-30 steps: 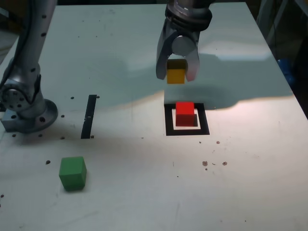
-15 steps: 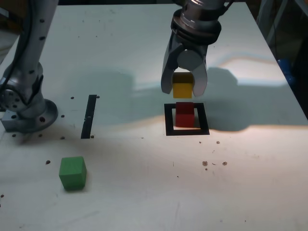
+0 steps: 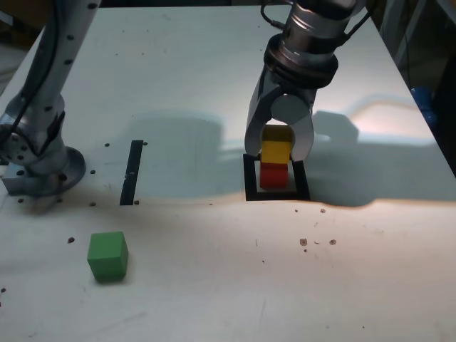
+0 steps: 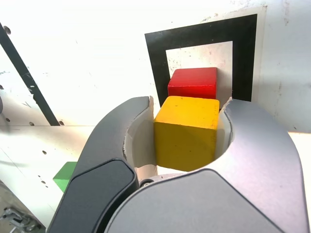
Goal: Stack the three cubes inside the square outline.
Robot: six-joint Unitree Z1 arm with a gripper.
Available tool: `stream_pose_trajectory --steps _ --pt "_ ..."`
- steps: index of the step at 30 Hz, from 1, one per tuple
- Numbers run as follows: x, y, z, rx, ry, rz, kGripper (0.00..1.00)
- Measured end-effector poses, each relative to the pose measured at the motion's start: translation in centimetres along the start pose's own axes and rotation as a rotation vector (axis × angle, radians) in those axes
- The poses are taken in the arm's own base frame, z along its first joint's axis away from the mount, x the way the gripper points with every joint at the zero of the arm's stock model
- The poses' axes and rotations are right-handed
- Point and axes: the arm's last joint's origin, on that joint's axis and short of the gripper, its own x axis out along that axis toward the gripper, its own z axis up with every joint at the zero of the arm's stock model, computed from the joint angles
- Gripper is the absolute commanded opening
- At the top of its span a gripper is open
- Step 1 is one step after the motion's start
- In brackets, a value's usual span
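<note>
The robot's gripper needs to let go of the yellow cube now, as the yellow cube would stand on the red cube [image 3: 273,176].
My gripper [image 3: 279,151] is shut on the yellow cube [image 3: 275,152] and holds it right over the red cube [image 3: 273,176], which sits inside the square outline [image 3: 249,191]. Whether the two cubes touch I cannot tell. In the wrist view the yellow cube [image 4: 186,131] fills the space between the fingers [image 4: 120,130], with the red cube [image 4: 193,82] just beyond it inside the black outline [image 4: 156,63]. The green cube [image 3: 107,255] lies alone near the front, at the exterior view's left; a corner of it [image 4: 64,175] shows in the wrist view.
A straight black tape strip [image 3: 132,172] lies on the white table [image 3: 214,271], left of the outline in the exterior view. The arm's base [image 3: 35,164] stands at the far left. Small dark specks dot the tabletop.
The gripper has come forward and down with the yellow cube, from behind the outline to directly above the red cube. The green cube has not moved.
</note>
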Motion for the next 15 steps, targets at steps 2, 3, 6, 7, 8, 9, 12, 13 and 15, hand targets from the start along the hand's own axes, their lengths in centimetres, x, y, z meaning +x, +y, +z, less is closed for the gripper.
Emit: stream_pose_trajectory --steps 2,3,6,7,8,9,12,13,15 --pt "0.09 0.0 0.07 0.0 0.002 0.0 0.31" --pt "0.14 0.0 0.11 0.0 0.004 0.0 0.34" --pt "0.3 0.0 0.23 0.0 0.009 0.0 0.61" --pt "0.34 0.0 0.26 0.0 0.009 0.001 0.71" --pt "0.39 0.01 0.3 0.0 0.01 0.001 0.81" --pt "0.42 0.01 0.33 0.001 0.011 0.001 0.9" --pt "0.5 0.04 0.38 0.002 0.013 0.004 1.0" --pt "0.51 0.05 0.38 0.002 0.013 0.005 1.0" --pt "0.52 0.06 0.37 0.002 0.014 0.007 1.0"
